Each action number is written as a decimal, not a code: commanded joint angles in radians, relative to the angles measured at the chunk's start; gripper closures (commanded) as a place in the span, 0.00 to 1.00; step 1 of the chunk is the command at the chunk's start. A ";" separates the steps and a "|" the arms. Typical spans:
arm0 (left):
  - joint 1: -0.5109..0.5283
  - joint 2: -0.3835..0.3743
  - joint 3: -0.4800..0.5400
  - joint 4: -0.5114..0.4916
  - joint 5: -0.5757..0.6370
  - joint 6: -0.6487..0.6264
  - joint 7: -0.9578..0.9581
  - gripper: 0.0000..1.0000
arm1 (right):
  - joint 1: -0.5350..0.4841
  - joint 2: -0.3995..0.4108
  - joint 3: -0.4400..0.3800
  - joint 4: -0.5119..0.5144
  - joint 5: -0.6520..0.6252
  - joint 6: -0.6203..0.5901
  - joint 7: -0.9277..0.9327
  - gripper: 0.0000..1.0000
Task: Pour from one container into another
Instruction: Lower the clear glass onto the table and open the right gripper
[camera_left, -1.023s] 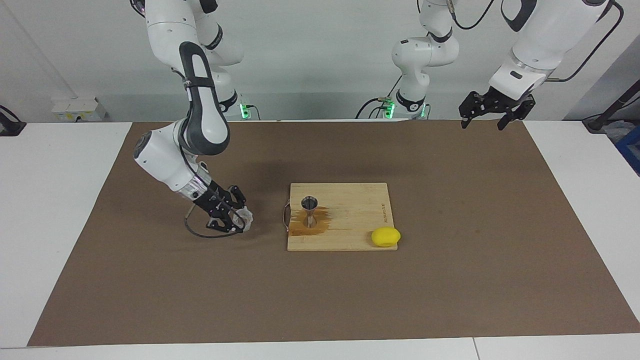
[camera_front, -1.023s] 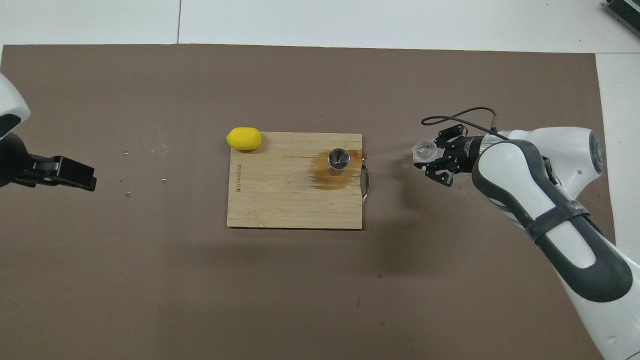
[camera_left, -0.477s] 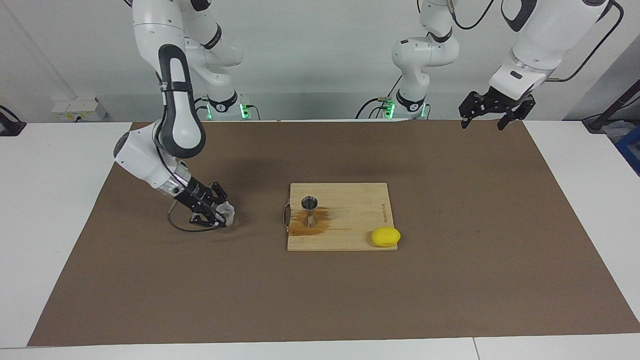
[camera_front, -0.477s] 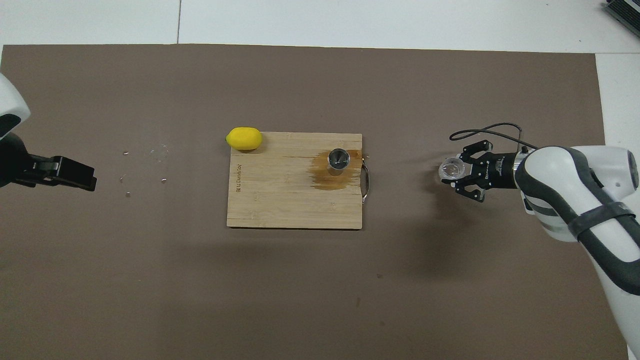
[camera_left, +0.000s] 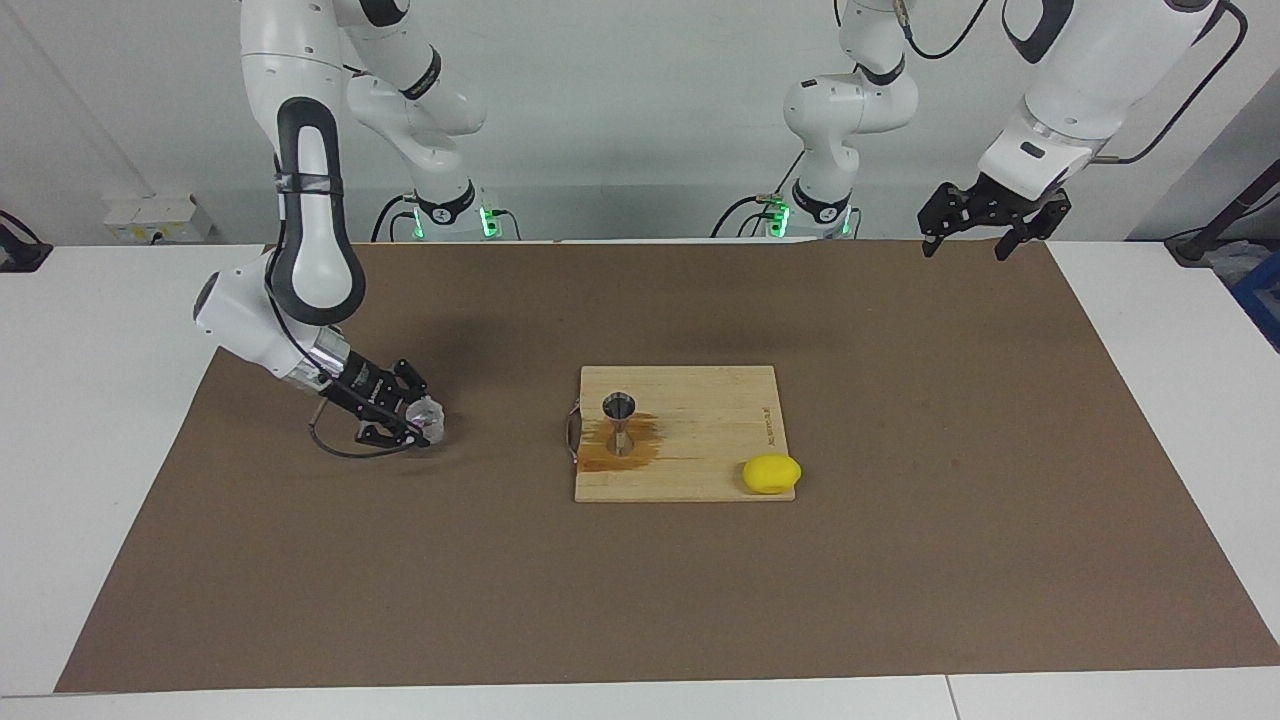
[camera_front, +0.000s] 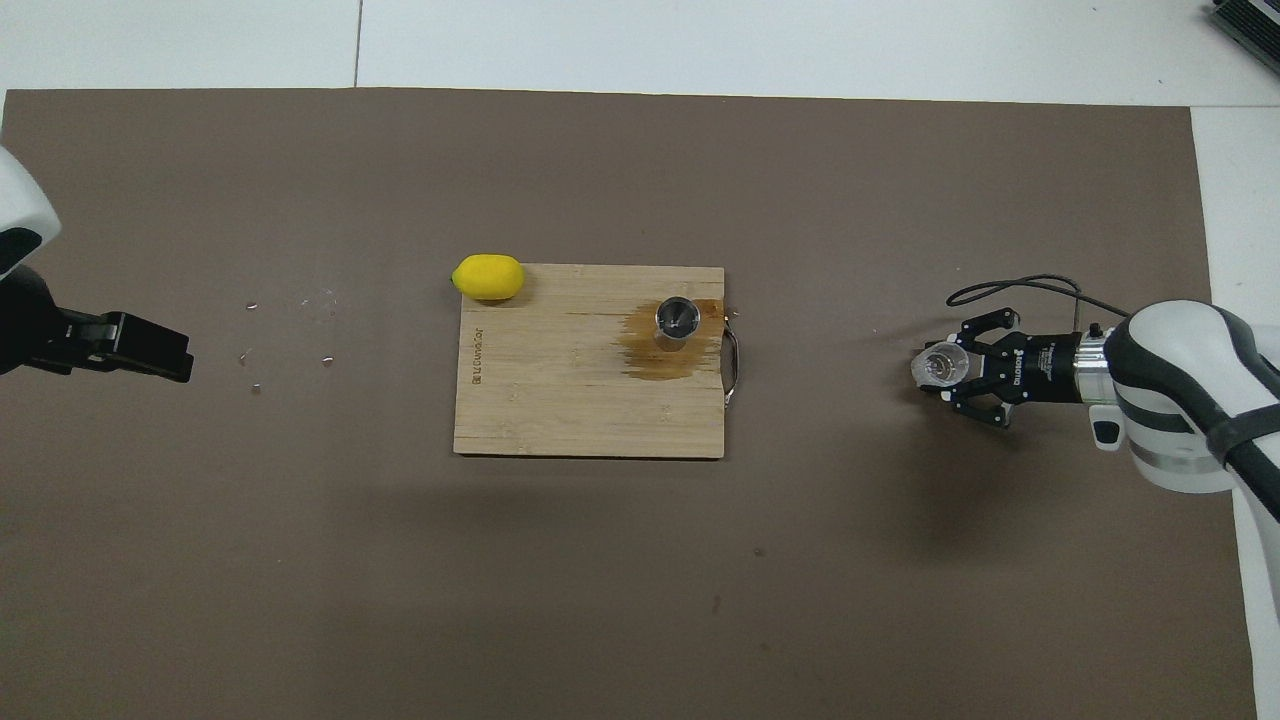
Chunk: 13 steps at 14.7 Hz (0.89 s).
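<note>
The small clear cup (camera_left: 429, 414) has its base on the brown mat and would stand, so it is now time for my right gripper to open.
The small clear cup (camera_left: 429, 414) (camera_front: 939, 367) is held in my right gripper (camera_left: 416, 420) (camera_front: 950, 370), low over the brown mat toward the right arm's end of the table, well apart from the board. I cannot tell whether the cup touches the mat. The steel hourglass jigger (camera_left: 619, 423) (camera_front: 676, 322) stands upright on the wooden board (camera_left: 720, 440) (camera_front: 560, 400), in a brown wet stain (camera_front: 650, 355). My left gripper (camera_left: 984, 228) (camera_front: 150, 348) waits, open and empty, high over the mat at the left arm's end.
A yellow lemon (camera_left: 771, 473) (camera_front: 488, 277) lies at the board's corner farthest from the robots. The board has a metal handle (camera_front: 734, 365) on the side toward the right arm. Small clear specks (camera_front: 290, 330) lie on the mat near the left gripper.
My right gripper has carried the clear cup away from the board, toward the right arm's end of the table, and lowered it. The left arm has not moved.
</note>
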 joint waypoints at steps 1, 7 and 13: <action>-0.013 -0.023 0.011 -0.016 0.018 -0.011 0.000 0.00 | -0.006 -0.003 0.010 -0.005 0.030 0.009 -0.026 0.52; -0.013 -0.023 0.011 -0.016 0.018 -0.011 0.002 0.00 | -0.011 -0.016 -0.001 -0.010 -0.003 0.013 -0.049 0.00; -0.013 -0.023 0.011 -0.016 0.018 -0.011 0.002 0.00 | -0.048 -0.074 -0.001 -0.010 -0.247 -0.003 -0.175 0.00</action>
